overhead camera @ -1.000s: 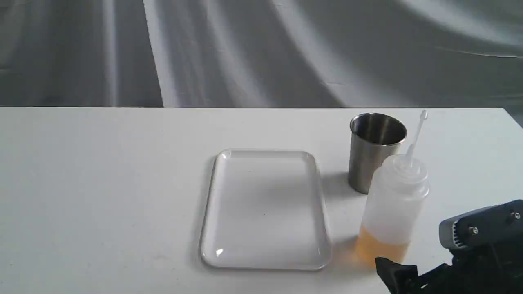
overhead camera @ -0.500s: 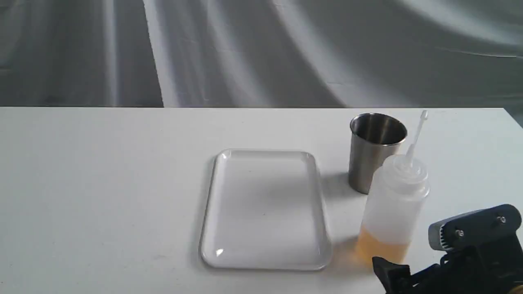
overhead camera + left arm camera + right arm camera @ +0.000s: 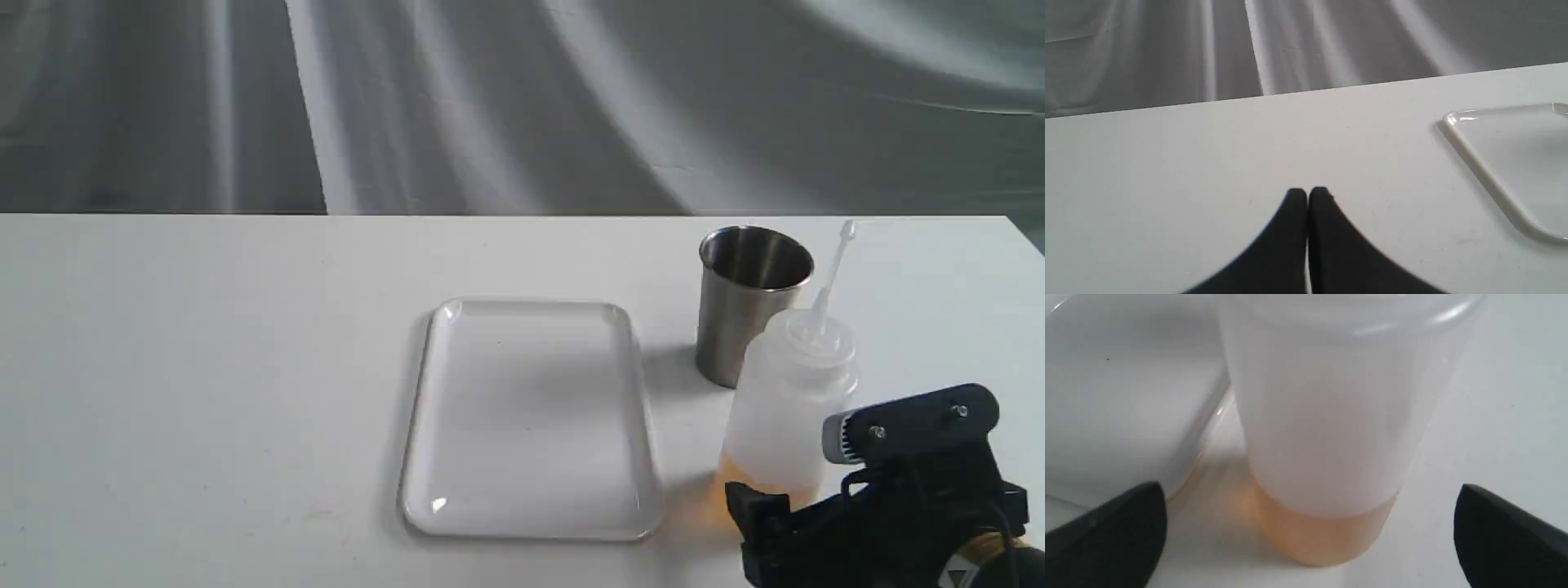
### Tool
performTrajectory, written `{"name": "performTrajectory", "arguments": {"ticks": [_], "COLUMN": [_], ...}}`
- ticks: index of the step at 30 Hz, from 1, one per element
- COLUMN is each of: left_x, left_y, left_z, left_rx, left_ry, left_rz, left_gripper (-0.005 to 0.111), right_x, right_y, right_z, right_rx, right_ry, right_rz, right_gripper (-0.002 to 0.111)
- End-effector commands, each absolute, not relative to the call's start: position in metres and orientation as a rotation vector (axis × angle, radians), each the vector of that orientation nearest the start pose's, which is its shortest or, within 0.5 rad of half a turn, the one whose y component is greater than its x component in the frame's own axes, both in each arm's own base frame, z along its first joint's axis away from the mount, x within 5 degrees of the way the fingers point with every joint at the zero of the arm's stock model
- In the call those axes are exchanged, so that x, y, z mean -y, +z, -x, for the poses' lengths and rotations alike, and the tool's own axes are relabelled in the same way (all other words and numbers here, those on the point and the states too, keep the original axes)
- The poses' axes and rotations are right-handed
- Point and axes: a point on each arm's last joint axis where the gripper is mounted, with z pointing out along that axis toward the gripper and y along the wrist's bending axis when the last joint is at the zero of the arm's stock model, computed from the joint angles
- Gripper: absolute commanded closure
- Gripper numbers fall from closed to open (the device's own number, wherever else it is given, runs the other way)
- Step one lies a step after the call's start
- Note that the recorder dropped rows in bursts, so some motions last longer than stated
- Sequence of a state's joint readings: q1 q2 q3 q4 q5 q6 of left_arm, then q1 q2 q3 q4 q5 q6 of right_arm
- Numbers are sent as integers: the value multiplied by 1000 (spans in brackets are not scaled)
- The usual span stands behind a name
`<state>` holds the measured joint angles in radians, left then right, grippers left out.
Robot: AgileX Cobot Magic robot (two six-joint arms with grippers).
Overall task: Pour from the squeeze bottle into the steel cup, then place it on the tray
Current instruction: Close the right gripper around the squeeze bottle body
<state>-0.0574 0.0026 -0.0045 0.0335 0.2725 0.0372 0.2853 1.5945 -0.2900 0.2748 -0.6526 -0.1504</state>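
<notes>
The right gripper grabs the squeeze bottle by its lower body (image 3: 775, 452) next, which leaves the squeeze bottle's thin nozzle (image 3: 834, 265) free to pour into the steel cup.
The squeeze bottle (image 3: 785, 400) stands upright on the table, with amber liquid at its base and its thin nozzle pointing up. Just behind it is the steel cup (image 3: 751, 300), upright. To their left lies the white tray (image 3: 531, 416), with nothing on it. My right gripper (image 3: 782, 513) is low at the front right, open. In the right wrist view its fingers (image 3: 1126, 522) flank the bottle (image 3: 1323, 416) near its base without touching it. My left gripper (image 3: 1306, 195) is shut on nothing over bare table, left of the tray (image 3: 1474, 163).
The white table (image 3: 204, 367) ends at a far edge in front of a grey draped backdrop (image 3: 490, 98). Its far edge runs well behind the cup. The tray's rim (image 3: 1208, 412) passes close beside the bottle's base.
My right gripper has moved in towards the bottle from the front right, bringing its open fingers alongside the bottle's base. Bottle, cup and tray have not moved.
</notes>
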Motion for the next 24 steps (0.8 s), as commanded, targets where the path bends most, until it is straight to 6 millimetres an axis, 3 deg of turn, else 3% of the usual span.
{"name": "performTrajectory", "arguments": {"ticks": [1,14,24], "left_x": [3,3,3], "left_y": [189,189,189], "left_z": [-55,-55,-55], "left_rx": [-1746,-1746,-1746], "left_ry": [11,8,10], "left_rz": [-108,-105,-107], "left_gripper": [107,107,107], "right_x": [-49,-57,-55], "right_y": [127,121,111], "right_z": [-232,-263,-265], "right_rx": [-2125,-2112,-2114], "right_ry": [19,17,-4], "right_rz": [110,71,61], "right_gripper": [15,15,16]}}
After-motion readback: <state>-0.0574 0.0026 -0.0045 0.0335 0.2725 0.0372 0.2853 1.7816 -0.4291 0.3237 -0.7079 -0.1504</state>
